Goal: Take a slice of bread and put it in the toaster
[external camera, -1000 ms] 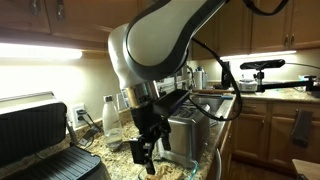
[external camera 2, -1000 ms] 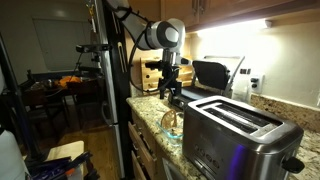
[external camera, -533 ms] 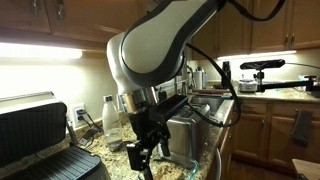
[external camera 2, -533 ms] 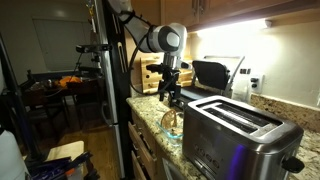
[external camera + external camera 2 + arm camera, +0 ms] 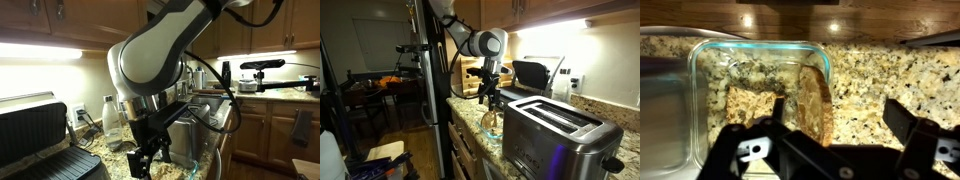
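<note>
The gripper pinches the leaning slice across its flat sides near its raised edge next, so the slice's opposite edge stays free to enter the toaster (image 5: 558, 130).
In the wrist view a clear glass dish (image 5: 700, 55) on the granite counter holds two tan-brown slices of bread. One slice (image 5: 816, 100) stands on edge and leans; the other slice (image 5: 748, 105) lies flatter to its left. My gripper (image 5: 835, 140) is open and empty just above the dish, its dark fingers straddling the leaning slice without touching it. The shiny steel toaster (image 5: 558, 130) stands next to the dish (image 5: 492, 122), with its slots on top. It is partly hidden behind the arm in an exterior view (image 5: 192, 128). The gripper shows in both exterior views (image 5: 143, 162) (image 5: 488, 98).
A black-and-grey press grill (image 5: 35, 130) stands open on the counter; it also shows in an exterior view (image 5: 530, 72). A clear bottle (image 5: 112, 115) stands by the wall. A wooden knife block (image 5: 473, 75) is behind the arm. The counter edge drops off beside the dish.
The arm has moved lower and a little sideways over the glass dish. The gripper stays open. The bread and toaster have not moved.
</note>
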`<state>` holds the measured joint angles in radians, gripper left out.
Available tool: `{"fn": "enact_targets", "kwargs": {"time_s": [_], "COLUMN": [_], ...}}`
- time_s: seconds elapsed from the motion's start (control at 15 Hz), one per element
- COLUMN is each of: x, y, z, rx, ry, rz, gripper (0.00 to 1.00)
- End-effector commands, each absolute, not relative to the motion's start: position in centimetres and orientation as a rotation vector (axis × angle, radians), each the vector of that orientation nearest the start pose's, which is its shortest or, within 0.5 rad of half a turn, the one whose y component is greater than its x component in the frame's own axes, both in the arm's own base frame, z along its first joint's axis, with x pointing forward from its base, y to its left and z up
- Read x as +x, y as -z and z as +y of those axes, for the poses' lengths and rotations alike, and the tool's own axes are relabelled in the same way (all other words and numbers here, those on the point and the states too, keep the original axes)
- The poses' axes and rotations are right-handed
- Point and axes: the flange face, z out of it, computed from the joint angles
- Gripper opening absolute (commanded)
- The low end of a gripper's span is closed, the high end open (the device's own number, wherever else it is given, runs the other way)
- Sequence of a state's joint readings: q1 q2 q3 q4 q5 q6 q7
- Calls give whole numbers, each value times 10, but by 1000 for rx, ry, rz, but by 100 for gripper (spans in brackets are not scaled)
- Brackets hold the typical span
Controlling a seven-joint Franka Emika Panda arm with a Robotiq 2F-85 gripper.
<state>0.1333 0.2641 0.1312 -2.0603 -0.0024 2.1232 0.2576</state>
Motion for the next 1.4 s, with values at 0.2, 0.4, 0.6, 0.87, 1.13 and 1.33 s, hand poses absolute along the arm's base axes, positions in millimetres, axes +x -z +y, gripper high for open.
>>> {"fn": "enact_targets", "kwargs": {"time_s": [0.2,0.4,0.6,0.87,1.13,1.33], "x": [550,551,553,555,557,558], "y": [-282,-279,-272,-267,-264,-264], "z": [142,140,138,136,136,136], "rx": [-3138,-3137,-3136,-3137,-3139,-3139], "ry": [-284,-281,-288,-290,-287,-287], "rz": [49,55,63,70,71,70], "gripper": [100,100,100,100,60,41]}}
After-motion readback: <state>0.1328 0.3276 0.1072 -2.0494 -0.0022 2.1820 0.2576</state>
